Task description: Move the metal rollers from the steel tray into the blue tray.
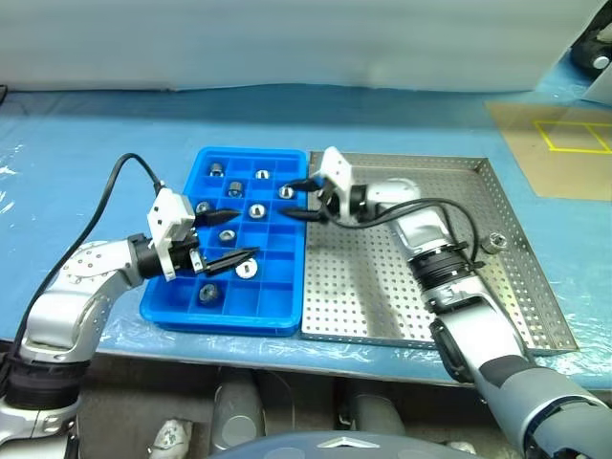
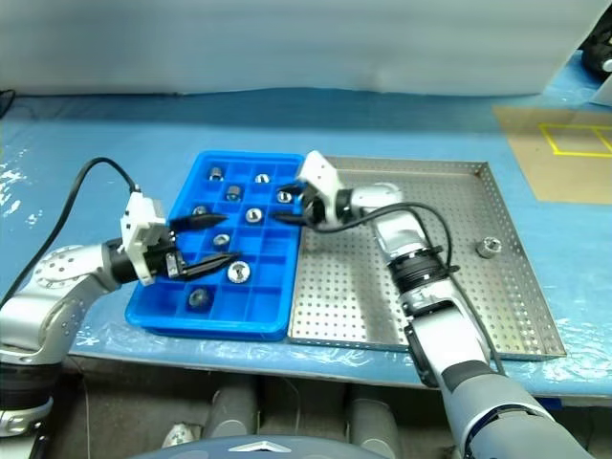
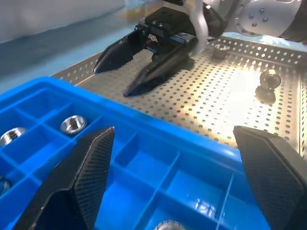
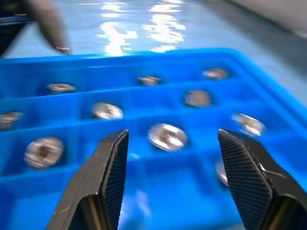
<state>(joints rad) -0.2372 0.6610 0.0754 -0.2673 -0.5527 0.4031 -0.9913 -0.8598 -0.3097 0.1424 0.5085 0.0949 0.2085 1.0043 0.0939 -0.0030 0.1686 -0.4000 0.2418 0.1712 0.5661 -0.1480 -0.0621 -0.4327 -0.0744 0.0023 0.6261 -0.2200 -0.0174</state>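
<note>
The metal roller needs to go into the blue tray. My right gripper will grab it by its ribbed outer body (image 1: pixel 494 242) next.
The blue tray (image 1: pixel 226 319) lies left of the steel tray (image 1: pixel 378 287), their long sides touching. Several metal rollers (image 1: pixel 256 210) sit in the blue tray's compartments, and one roller (image 1: pixel 494 241) lies near the steel tray's right rim. My left gripper (image 1: pixel 232 238) hovers open over the blue tray's middle with nothing between its fingers (image 3: pixel 91 163). At the blue tray's right edge, near its far end, my right gripper (image 1: pixel 294 199) is also open and empty, pointing left across the compartments. In the right wrist view its fingers (image 4: pixel 112 167) frame a roller (image 4: pixel 167 135) lying in a cell below.
Both trays rest on a blue plastic-covered table (image 1: pixel 96 143), close to its front edge. A brown board with a yellow square outline (image 1: pixel 559 143) lies at the far right. A black cable (image 1: pixel 124 177) loops up from my left wrist.
</note>
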